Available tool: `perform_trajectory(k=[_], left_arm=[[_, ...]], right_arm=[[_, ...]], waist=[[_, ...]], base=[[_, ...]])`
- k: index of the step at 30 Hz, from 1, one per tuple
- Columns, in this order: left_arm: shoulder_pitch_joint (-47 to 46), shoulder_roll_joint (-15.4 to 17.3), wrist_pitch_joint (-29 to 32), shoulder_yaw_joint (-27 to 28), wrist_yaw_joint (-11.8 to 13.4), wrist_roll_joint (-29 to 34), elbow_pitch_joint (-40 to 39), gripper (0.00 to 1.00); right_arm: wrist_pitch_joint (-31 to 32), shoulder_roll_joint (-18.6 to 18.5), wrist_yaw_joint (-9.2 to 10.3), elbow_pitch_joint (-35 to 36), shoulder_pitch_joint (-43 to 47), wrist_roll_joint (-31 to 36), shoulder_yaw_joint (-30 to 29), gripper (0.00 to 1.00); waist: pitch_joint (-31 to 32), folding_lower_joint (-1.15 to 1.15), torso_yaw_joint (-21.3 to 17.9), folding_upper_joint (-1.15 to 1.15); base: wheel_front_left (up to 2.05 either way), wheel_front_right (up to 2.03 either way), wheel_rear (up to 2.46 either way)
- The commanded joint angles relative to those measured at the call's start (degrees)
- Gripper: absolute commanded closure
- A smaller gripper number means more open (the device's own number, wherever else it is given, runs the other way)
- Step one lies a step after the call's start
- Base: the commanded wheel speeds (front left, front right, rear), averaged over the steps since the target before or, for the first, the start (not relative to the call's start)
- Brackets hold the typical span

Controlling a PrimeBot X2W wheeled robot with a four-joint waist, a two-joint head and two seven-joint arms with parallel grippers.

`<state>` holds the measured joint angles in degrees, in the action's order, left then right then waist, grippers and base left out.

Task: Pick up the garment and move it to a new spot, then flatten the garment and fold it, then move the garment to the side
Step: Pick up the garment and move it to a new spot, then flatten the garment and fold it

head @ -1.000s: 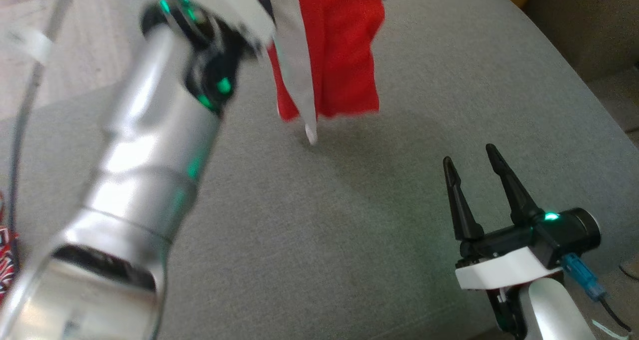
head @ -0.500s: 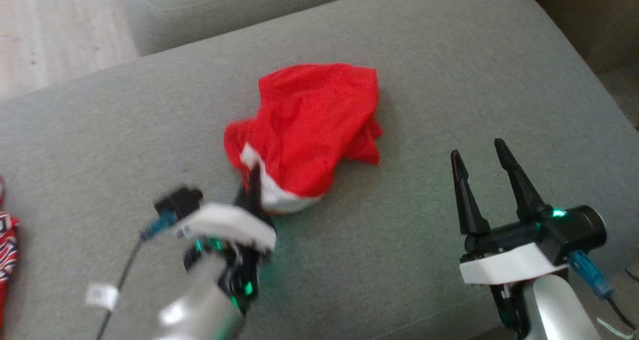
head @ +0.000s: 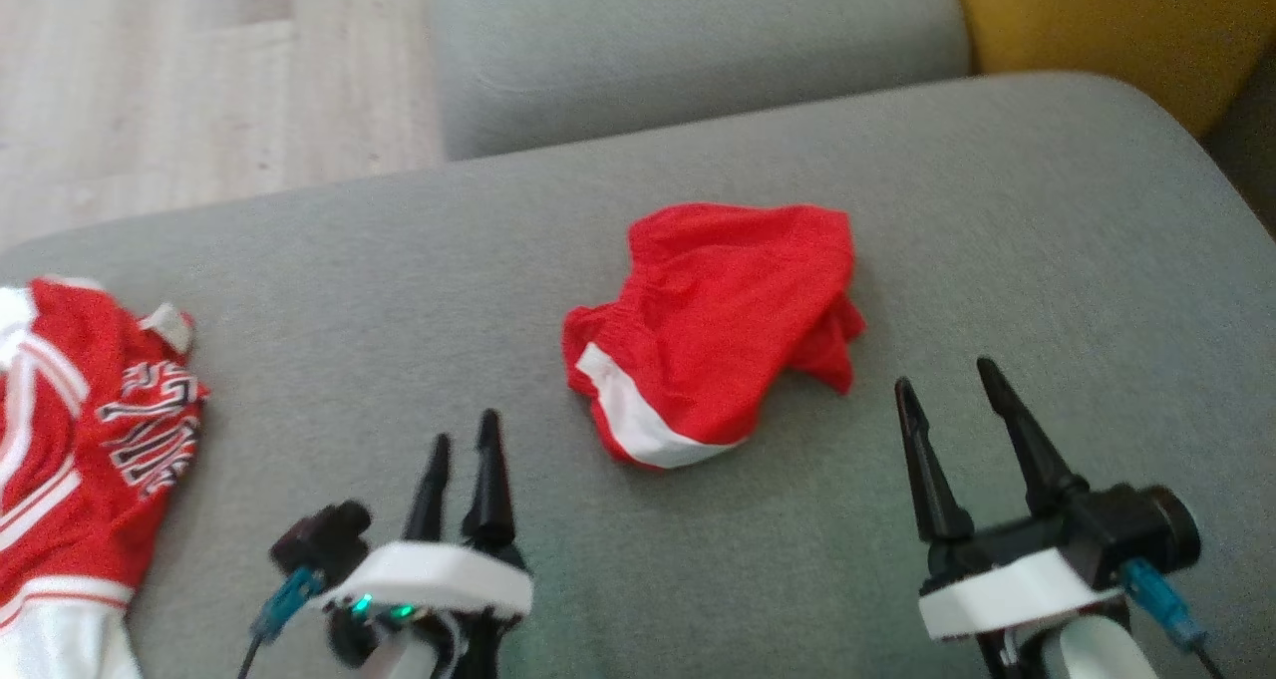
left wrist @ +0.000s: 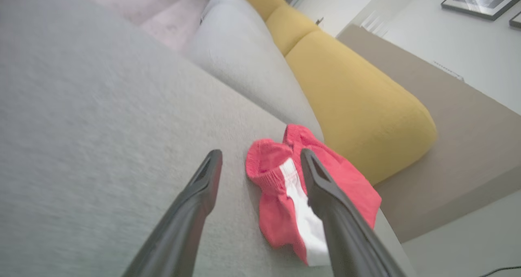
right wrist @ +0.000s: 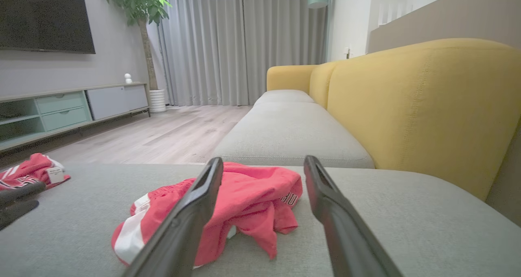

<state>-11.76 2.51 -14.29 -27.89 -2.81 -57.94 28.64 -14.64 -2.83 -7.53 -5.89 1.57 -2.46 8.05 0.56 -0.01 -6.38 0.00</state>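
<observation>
My left gripper picks up the garment next by its white-striped waistband corner (head: 588, 355), since the waistband's edge (head: 576, 325) stands up while the rest lies slack.
The garment (head: 713, 360), red shorts with a white stripe, lies crumpled on the grey seat cushion (head: 299, 290) near its middle. My left gripper (head: 464, 430) hovers at the lower left, a short way short of the garment's white-striped edge, open and empty. In the left wrist view the garment (left wrist: 268, 183) lies just beyond the spread left gripper (left wrist: 260, 151). My right gripper (head: 947, 390) stands open and empty to the garment's lower right. The right wrist view has the garment (right wrist: 252, 195) just past the right gripper (right wrist: 263, 160).
A second red and white jersey (head: 80, 430) lies at the cushion's left edge. Another grey cushion (head: 688, 51) adjoins at the back, with the yellow sofa back (head: 1097, 21) to the right and wooden floor (head: 199, 81) to the left.
The left gripper carried the hanging garment down onto the cushion, let go of it and drew back toward me. The head camera also shifted. The right gripper stayed open.
</observation>
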Motion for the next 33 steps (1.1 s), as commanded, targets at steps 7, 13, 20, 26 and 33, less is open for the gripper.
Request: perform_trajectory(k=[7, 13, 20, 26, 33], left_arm=[[11.11, 0.7, -0.7, 13.18, 2.19, 24.6, -17.37, 0.0], [18.71, 0.81, -0.7, 17.53, 0.31, 39.18, -24.24, 0.0], [25.1, 0.69, -0.71, 19.4, 2.3, 50.25, -26.46, 0.0], [27.06, 0.46, -0.71, 19.99, 3.89, 50.91, -25.87, 0.0], [26.65, 0.4, -0.71, 20.03, 3.98, 51.58, -25.83, 0.0]], right_arm=[[-0.36, -0.05, 0.04, 0.56, 1.73, -0.94, 0.54, 0.0], [-0.36, -0.05, 0.04, -0.43, 4.74, -1.41, -0.44, 0.0], [-0.36, -0.05, 0.04, -1.21, 8.02, -0.71, -0.48, 0.0], [-0.36, -0.05, 0.04, -1.57, 8.81, -0.5, -0.38, 0.0], [-0.36, -0.05, 0.04, -2.01, 8.47, -1.05, -0.29, 0.0]], waist=[[4.43, 0.01, 5.07, 0.0], [6.16, 0.01, 5.09, 0.0], [7.08, 0.01, 4.22, 0.0], [7.55, 0.01, 4.06, 0.0], [7.96, 0.01, 4.26, 0.0]], base=[[0.0, 0.0, 0.0], [0.0, 0.0, 0.0], [0.0, 0.0, 0.0], [0.0, 0.0, 0.0], [0.0, 0.0, 0.0]])
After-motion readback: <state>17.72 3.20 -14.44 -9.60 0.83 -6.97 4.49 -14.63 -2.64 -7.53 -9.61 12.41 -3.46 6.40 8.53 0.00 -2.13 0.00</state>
